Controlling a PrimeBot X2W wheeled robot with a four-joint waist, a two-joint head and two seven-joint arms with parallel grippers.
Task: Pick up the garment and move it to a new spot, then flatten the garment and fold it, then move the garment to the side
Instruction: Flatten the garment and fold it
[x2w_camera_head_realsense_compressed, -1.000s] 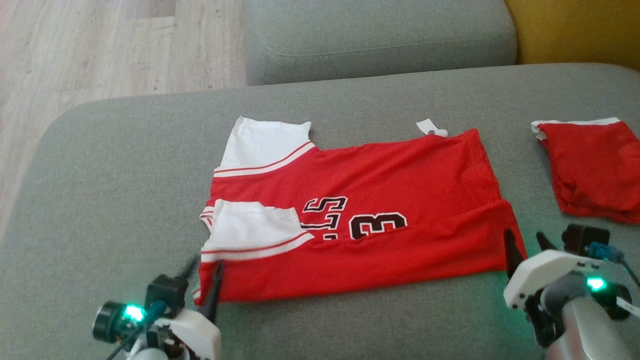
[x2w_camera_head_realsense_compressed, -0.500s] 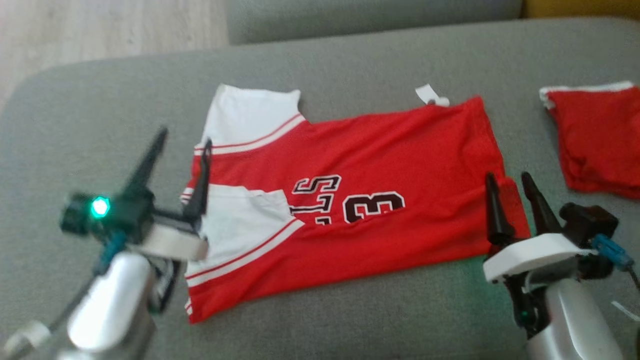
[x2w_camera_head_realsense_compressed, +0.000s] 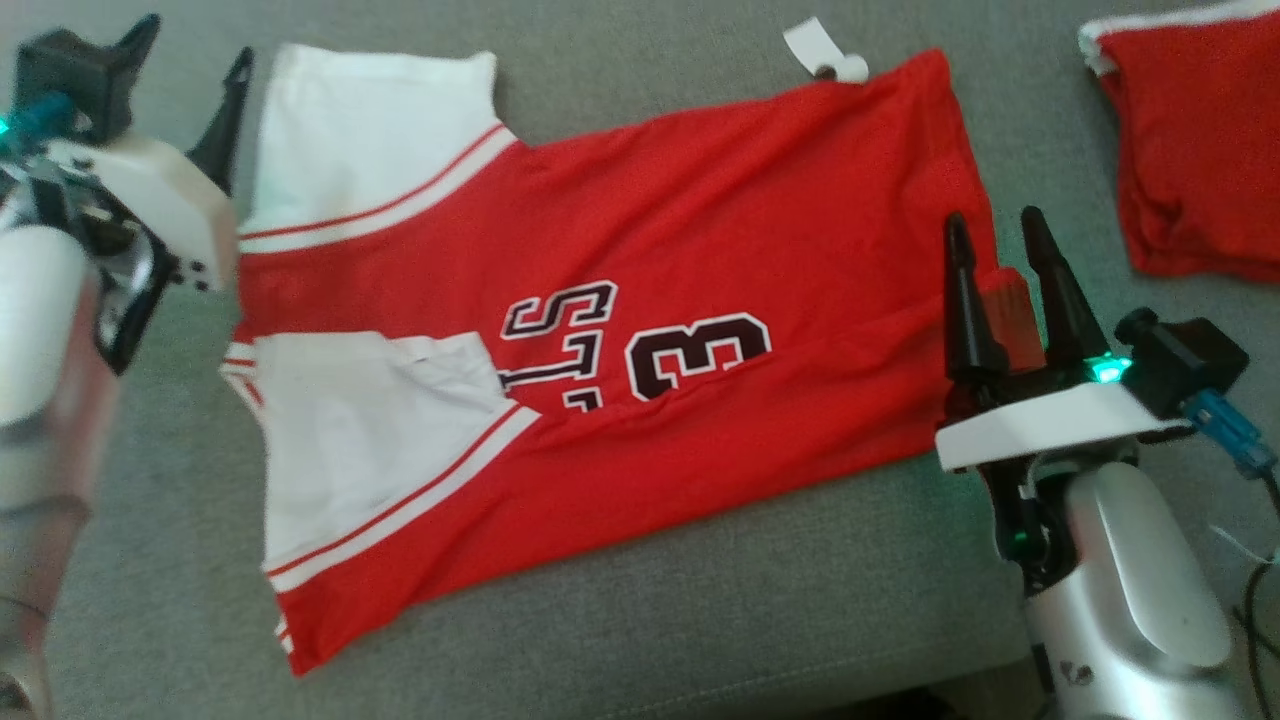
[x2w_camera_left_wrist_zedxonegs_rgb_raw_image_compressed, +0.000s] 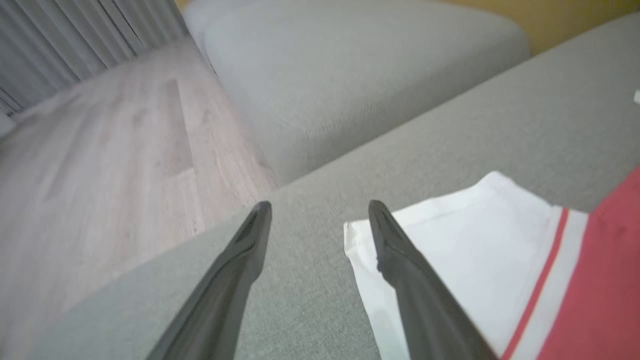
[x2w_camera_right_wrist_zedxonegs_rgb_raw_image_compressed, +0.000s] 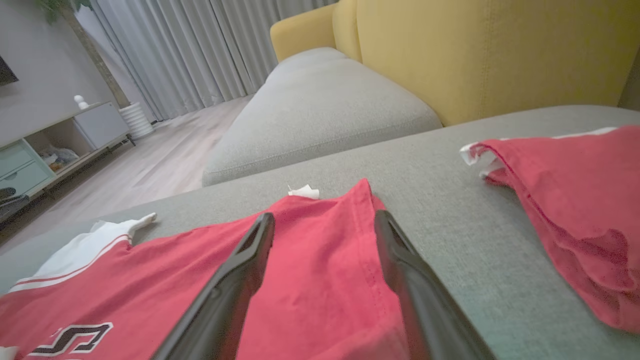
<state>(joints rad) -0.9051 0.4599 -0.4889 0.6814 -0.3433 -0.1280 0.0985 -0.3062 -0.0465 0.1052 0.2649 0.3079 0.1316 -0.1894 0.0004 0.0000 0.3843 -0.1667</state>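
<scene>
My left gripper is to grab the white sleeve corner (x2w_camera_head_realsense_compressed: 286, 55) on the garment's tagged side next, to fold the garment (x2w_camera_head_realsense_compressed: 640, 220) over its dark numbers.
The garment (x2w_camera_head_realsense_compressed: 640, 220) is a red jersey with white sleeves and dark numbers, lying flat on the grey cushion (x2w_camera_head_realsense_compressed: 700, 620), its near long edge folded up over the print. My left gripper (x2w_camera_head_realsense_compressed: 197, 40) hangs open and empty by the far white sleeve (x2w_camera_head_realsense_compressed: 370, 130). In the left wrist view the left gripper (x2w_camera_left_wrist_zedxonegs_rgb_raw_image_compressed: 319, 205) has one finger over the sleeve (x2w_camera_left_wrist_zedxonegs_rgb_raw_image_compressed: 460, 240) corner and the other over bare cushion. My right gripper (x2w_camera_head_realsense_compressed: 992, 220) stands open over the garment's hem. In the right wrist view the right gripper (x2w_camera_right_wrist_zedxonegs_rgb_raw_image_compressed: 324, 216) has red cloth (x2w_camera_right_wrist_zedxonegs_rgb_raw_image_compressed: 320, 260) lying below its spread fingers.
A second red cloth (x2w_camera_head_realsense_compressed: 1190, 140) lies on the cushion at the far right. A white tag (x2w_camera_head_realsense_compressed: 820, 50) sticks out at the garment's far edge. Beyond the cushion are another grey seat (x2w_camera_right_wrist_zedxonegs_rgb_raw_image_compressed: 320, 115), a yellow sofa back (x2w_camera_right_wrist_zedxonegs_rgb_raw_image_compressed: 500, 55) and wooden floor (x2w_camera_left_wrist_zedxonegs_rgb_raw_image_compressed: 100, 165).
The head camera has tipped down and closer. My left gripper let go of the near left corner, opened and rose to the far sleeve. The right gripper stayed about as open and lifted.
</scene>
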